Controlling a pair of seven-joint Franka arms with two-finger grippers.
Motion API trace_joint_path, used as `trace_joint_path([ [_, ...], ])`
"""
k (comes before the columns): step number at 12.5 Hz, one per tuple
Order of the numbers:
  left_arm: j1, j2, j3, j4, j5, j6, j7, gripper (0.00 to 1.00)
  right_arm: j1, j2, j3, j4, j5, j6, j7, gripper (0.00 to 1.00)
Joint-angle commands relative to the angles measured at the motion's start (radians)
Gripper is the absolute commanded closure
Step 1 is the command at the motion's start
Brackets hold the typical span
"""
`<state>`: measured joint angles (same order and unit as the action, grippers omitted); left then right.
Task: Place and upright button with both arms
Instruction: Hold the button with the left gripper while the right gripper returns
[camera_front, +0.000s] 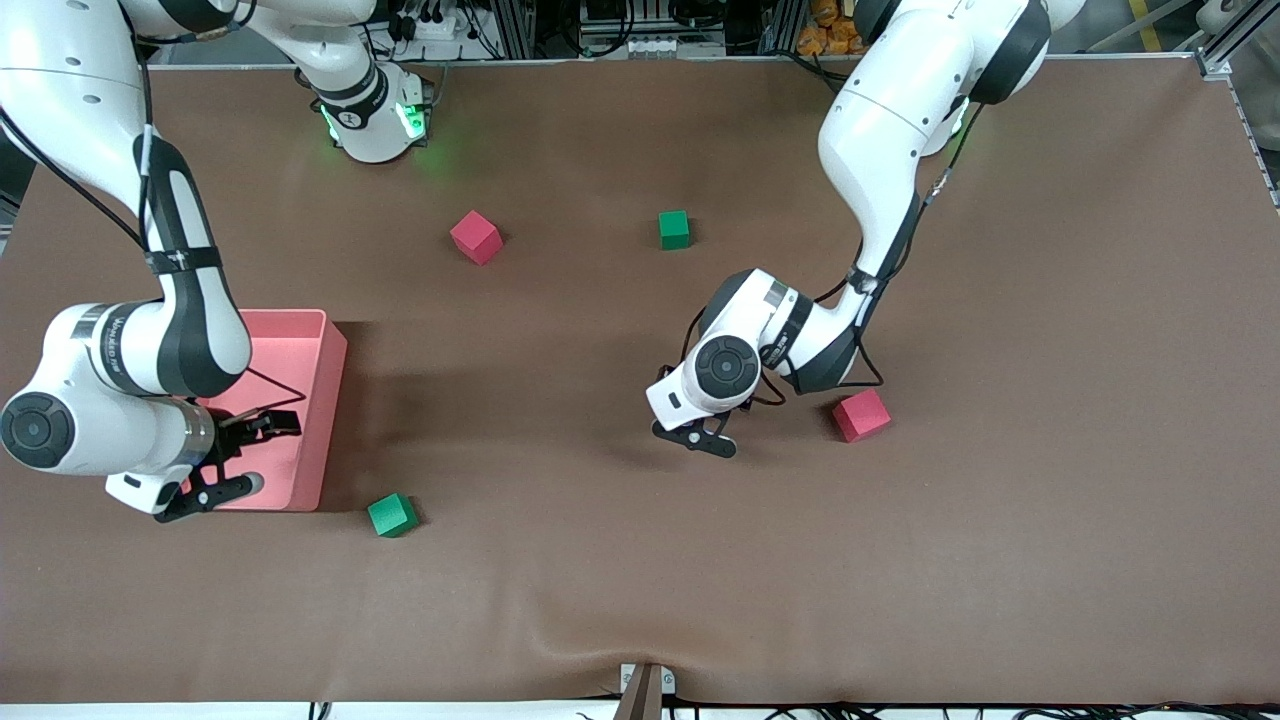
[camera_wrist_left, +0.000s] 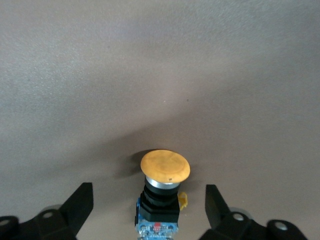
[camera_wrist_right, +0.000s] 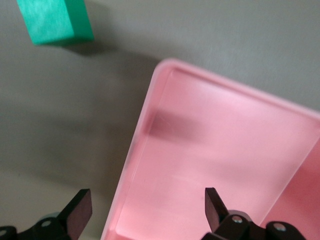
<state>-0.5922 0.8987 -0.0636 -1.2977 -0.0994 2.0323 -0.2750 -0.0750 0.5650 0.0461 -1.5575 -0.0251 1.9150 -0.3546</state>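
Observation:
The robot's left gripper should go slightly lower before it closes on the button's black body (camera_wrist_left: 158, 212), as its open fingers aren't yet low enough to grip below the orange cap.
The button (camera_wrist_left: 162, 192), with a round orange cap, a black body and a blue base, lies on the brown mat between the fingers of my left gripper (camera_wrist_left: 148, 205). That gripper is open, with a gap on each side of the button. In the front view the left gripper (camera_front: 695, 435) is low over the middle of the table and its hand hides the button. My right gripper (camera_front: 240, 458) is open and holds nothing. It hangs over the rim of the pink bin (camera_front: 322, 400) at the right arm's end, as the right wrist view also shows (camera_wrist_right: 147, 210).
A pink cube (camera_front: 861, 415) lies close beside the left hand. A green cube (camera_front: 392, 515) sits just nearer the front camera than the bin. Another pink cube (camera_front: 476, 237) and green cube (camera_front: 674, 229) lie toward the bases.

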Motion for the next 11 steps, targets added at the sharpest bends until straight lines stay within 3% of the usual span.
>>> trace_joint_path([
  [1, -0.015, 0.015, 0.005, 0.018, -0.002, 0.016, -0.013, 0.06, 0.021, -0.195, 0.015, -0.247, -0.004, 0.07, 0.035, 0.0],
  [3, -0.015, 0.026, 0.007, 0.02, -0.002, 0.019, -0.013, 0.15, 0.049, -0.334, 0.017, -0.372, -0.004, 0.076, 0.069, 0.0],
  [4, -0.017, 0.026, 0.007, 0.02, -0.002, 0.028, -0.012, 0.29, 0.052, -0.396, 0.018, -0.407, -0.003, 0.061, 0.095, 0.0],
  [5, -0.017, 0.028, 0.005, 0.02, -0.002, 0.028, -0.012, 0.34, 0.057, -0.428, 0.021, -0.414, -0.002, 0.023, 0.13, 0.0],
  [7, -0.017, 0.034, 0.005, 0.02, -0.003, 0.028, -0.013, 0.36, 0.063, -0.459, 0.023, -0.382, -0.004, -0.04, 0.144, 0.0],
  [8, -0.017, 0.035, 0.007, 0.02, -0.003, 0.029, -0.013, 0.43, 0.06, -0.471, 0.021, -0.357, -0.004, -0.08, 0.144, 0.0],
  [10, -0.015, 0.034, 0.007, 0.02, -0.003, 0.029, -0.01, 0.71, 0.052, -0.477, 0.009, -0.287, -0.001, -0.167, 0.143, 0.0],
  [11, -0.015, 0.034, 0.007, 0.024, -0.005, 0.029, -0.01, 0.78, 0.044, -0.505, 0.008, -0.276, -0.002, -0.192, 0.143, 0.0],
])
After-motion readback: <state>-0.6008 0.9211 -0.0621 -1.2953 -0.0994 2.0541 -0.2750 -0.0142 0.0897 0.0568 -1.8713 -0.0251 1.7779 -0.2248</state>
